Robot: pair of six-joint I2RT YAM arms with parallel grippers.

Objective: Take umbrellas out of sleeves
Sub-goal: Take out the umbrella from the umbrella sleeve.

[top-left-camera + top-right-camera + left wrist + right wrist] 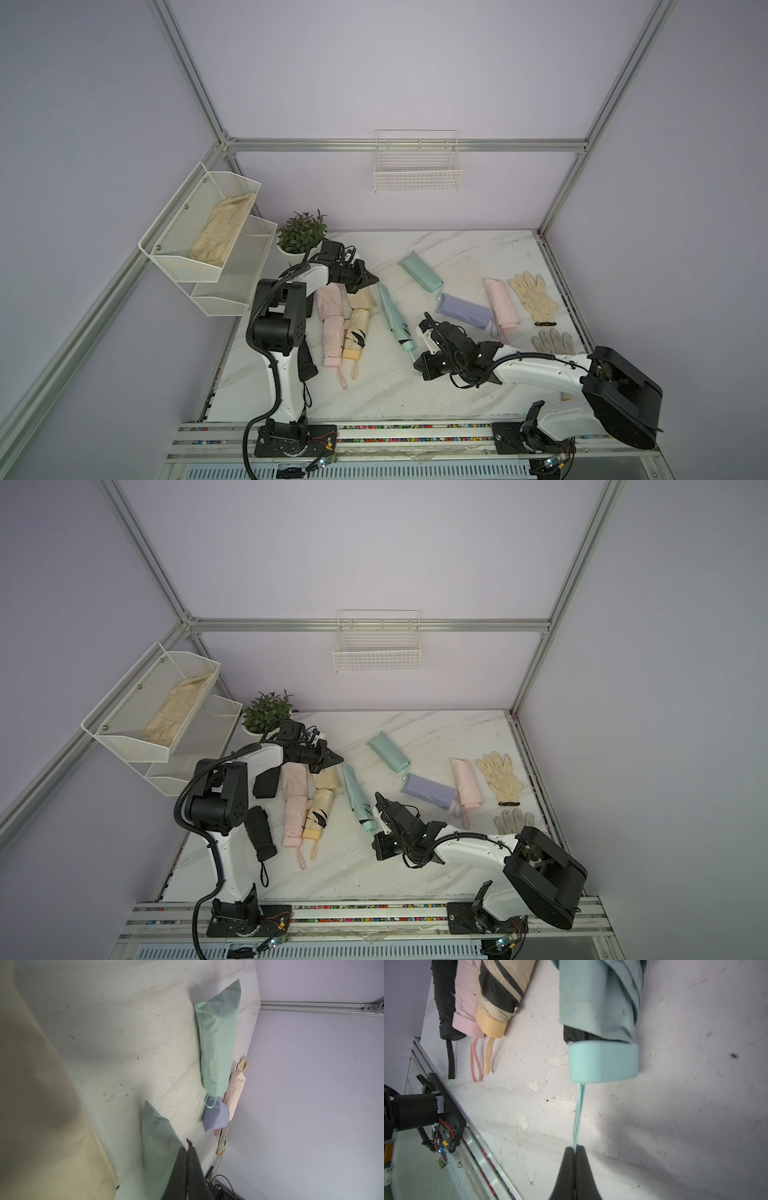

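Note:
The umbrella's upper part is still inside the sleeve, so it's too early to let go. My left gripper should keep hold of the sleeve and pull it about 8 cm outward first, until that part is out.
A mint green umbrella (406, 338) lies mid-table, its handle (603, 1061) and lower folds out of the mint green sleeve (388, 307). My right gripper (574, 1149) is shut on its wrist loop (579, 1113), which runs taut to the handle. My left gripper (188, 1145) is shut at the sleeve's far end (158, 1136), its fingers against the fabric edge. Pink (332, 336), yellow (356, 336) and black (259, 833) umbrellas lie bare by the left arm. Further mint (419, 270), lilac (465, 311) and pink (500, 303) sleeves lie full on the right.
A cream glove (534, 297) and a grey glove (552, 340) lie at the table's right edge. A potted plant (301, 235) stands at the back left beside a mesh shelf (232, 286) holding beige cloth. A wire basket (417, 166) hangs on the back wall.

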